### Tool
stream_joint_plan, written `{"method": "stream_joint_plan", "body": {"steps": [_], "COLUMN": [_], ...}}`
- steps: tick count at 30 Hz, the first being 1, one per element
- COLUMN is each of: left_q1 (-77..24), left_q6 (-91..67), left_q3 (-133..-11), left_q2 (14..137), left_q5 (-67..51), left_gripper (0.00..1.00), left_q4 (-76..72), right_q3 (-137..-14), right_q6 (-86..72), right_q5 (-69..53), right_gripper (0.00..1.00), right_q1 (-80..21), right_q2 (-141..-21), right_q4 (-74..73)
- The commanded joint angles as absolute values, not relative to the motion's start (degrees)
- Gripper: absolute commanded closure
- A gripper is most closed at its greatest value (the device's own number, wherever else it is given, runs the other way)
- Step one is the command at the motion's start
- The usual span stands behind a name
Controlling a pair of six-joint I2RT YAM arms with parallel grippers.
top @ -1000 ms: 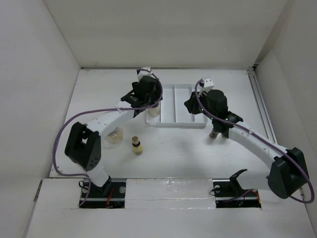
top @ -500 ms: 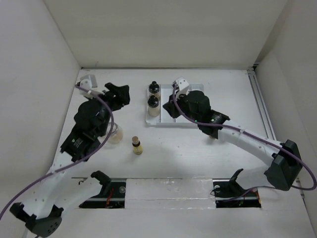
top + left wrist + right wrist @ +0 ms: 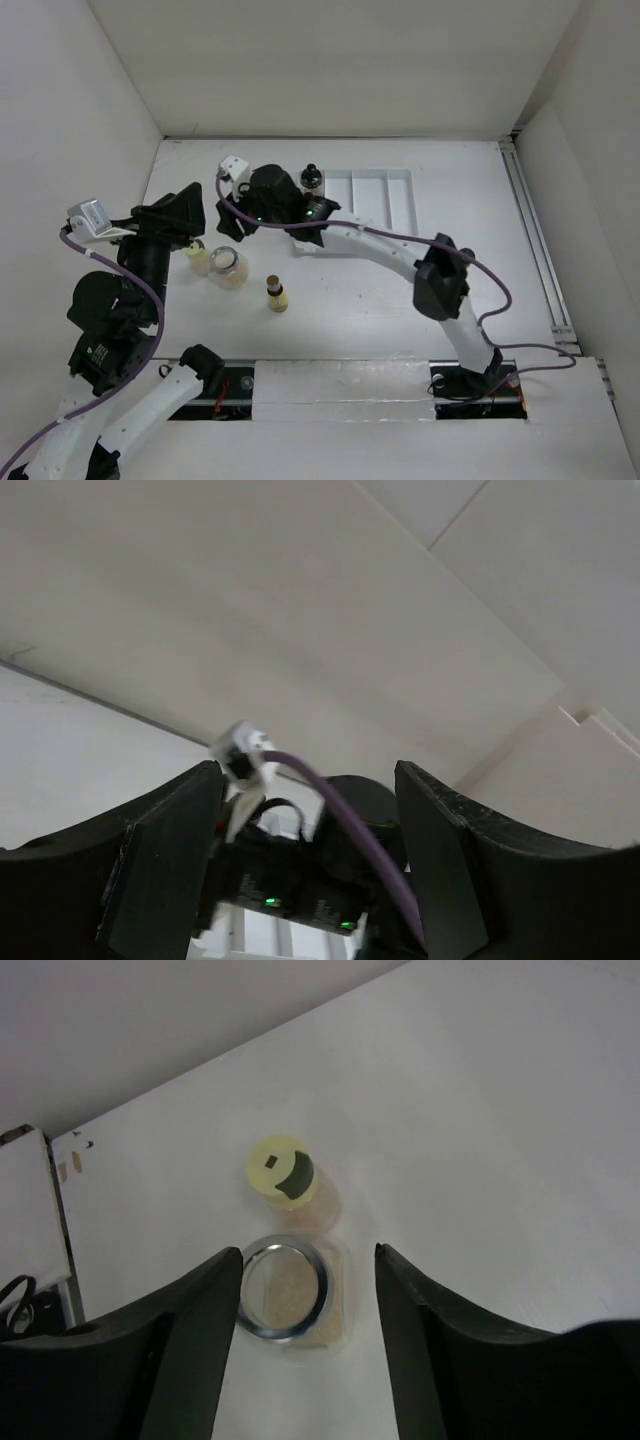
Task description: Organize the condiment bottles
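Observation:
I should grip the yellow-capped bottle by its yellow cap next with my right gripper. Then it can be organized into the white tray.
In the top view, a black-capped bottle stands in the left compartment of the white tray. A yellow-capped bottle, a clear glass jar and a small dark brown bottle stand on the table to the tray's near left. My right gripper hangs open above the jar. In the right wrist view, the jar sits by the left finger and the yellow cap lies beyond it. My left gripper is raised and open, holding nothing, and faces the right wrist.
The right arm stretches across the tray from its left edge to its near right corner and hides part of it. White walls close in the table at the left, back and right. The left arm rises over the table's near left corner.
My right arm swung left from the tray to above the glass jar and its jaws opened. My left arm pulled back toward the near left and rose.

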State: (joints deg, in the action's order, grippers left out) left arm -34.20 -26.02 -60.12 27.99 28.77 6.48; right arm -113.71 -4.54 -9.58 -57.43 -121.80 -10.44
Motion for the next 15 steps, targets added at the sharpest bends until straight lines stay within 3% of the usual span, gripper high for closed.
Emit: {"method": "stream_joint_plan", "body": {"steps": [1,6,15], "left_q1": [-34.0,-34.0,-34.0], "left_q6": [-23.6,-22.2,-20.7], "left_q3": [-61.2,-61.7,-61.2], "left_q2": [27.3,27.3,27.9], "left_q5": [26.7,23.1,22.6], "left_gripper": [0.34,0.34,0.34], "left_q4": [2.5,2.5,1.9], "right_q3": [-126.3,-143.2,-147.8], "right_q6": [-2.7,-2.7,-0.8], "right_q5": [-13.1,-13.1,-7.0], "right_gripper": [0.37,0.26,0.14], "right_q1": [-58.4,-59.7,-63.2], "right_q2": [-130.1,-141.6,-149.1], "right_q4": [-17.7,-21.0,-15.0]}}
